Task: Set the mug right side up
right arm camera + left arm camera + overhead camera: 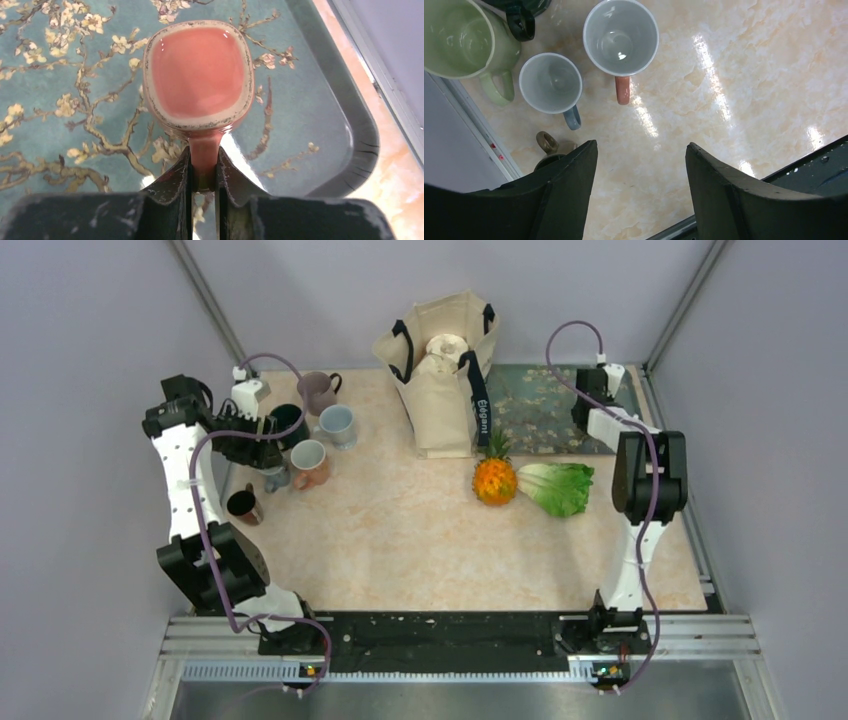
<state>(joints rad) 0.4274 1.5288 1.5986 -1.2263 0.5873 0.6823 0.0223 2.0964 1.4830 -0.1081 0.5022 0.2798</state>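
Observation:
Next, my left gripper needs to grab the pink mug's rim, opposite its upturned base, to set the mug upright.
A pink, squarish mug (198, 75) stands on the blue floral tray (310, 115). It shows me a flat glossy pink face ringed by a rough pale band, which looks like its base facing up. My right gripper (203, 170) is shut on the mug's pink handle (204, 155). In the top view the right gripper (597, 392) is over the tray (530, 415) at the back right, and the mug is hidden under it. My left gripper (641, 150) is open and empty above the table, and it shows at the far left of the top view (268, 455).
Several upright mugs stand under the left gripper: green (459, 40), grey-blue (550, 82), pink-orange with a white inside (620, 36) and brown (546, 145). A canvas bag (445, 370), a pineapple (495, 480) and a lettuce (558, 488) lie mid-table.

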